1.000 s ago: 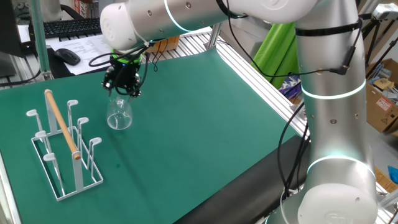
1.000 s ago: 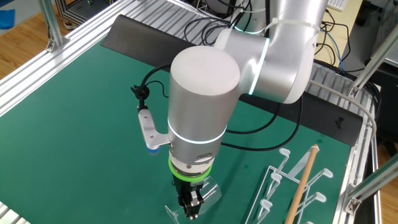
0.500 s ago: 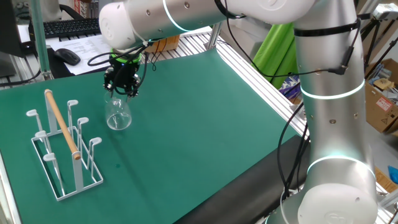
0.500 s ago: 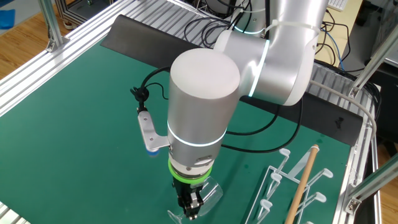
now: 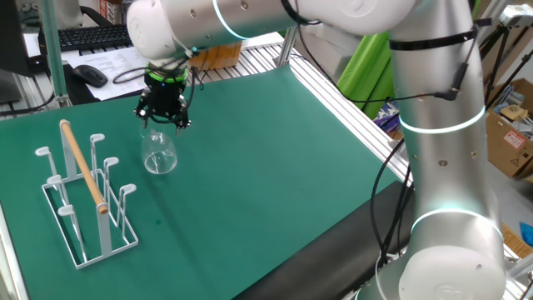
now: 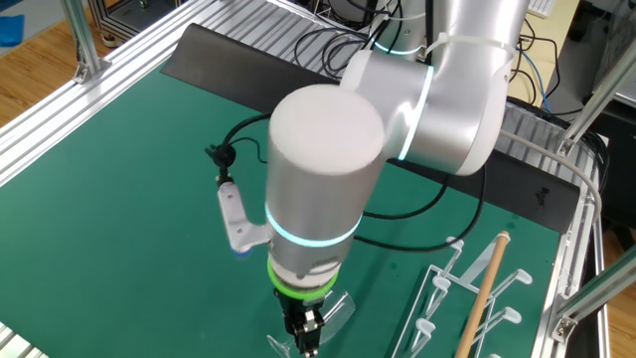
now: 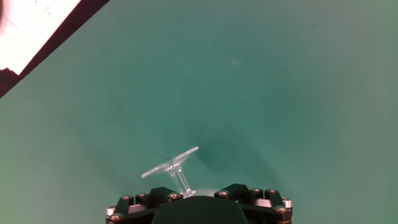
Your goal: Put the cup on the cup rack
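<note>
The cup's bowl is round and sloping. My gripper will next grab the cup by its thin stem, between the bowl and the foot.
The cup, a clear stemmed glass, rests on the green mat just right of the cup rack. My gripper hangs directly over it with its fingers spread, open, and the glass's upper end sits just below the fingertips. In the hand view the cup's round foot and stem point away from me. Its bowl is mostly hidden behind the black gripper housing. From the other fixed view the arm covers most of the gripper. The cup shows beside it, and the white wire cup rack stands to the right.
The rack's wooden rod runs along its top, with flat-tipped pegs on both sides. A keyboard and mouse lie beyond the mat's far edge. Aluminium rails border the mat, and a black strip lines the near edge.
The gripper has kept its height and place, and its fingers stand as wide apart as before. The cup has stayed in the same spot on the mat.
</note>
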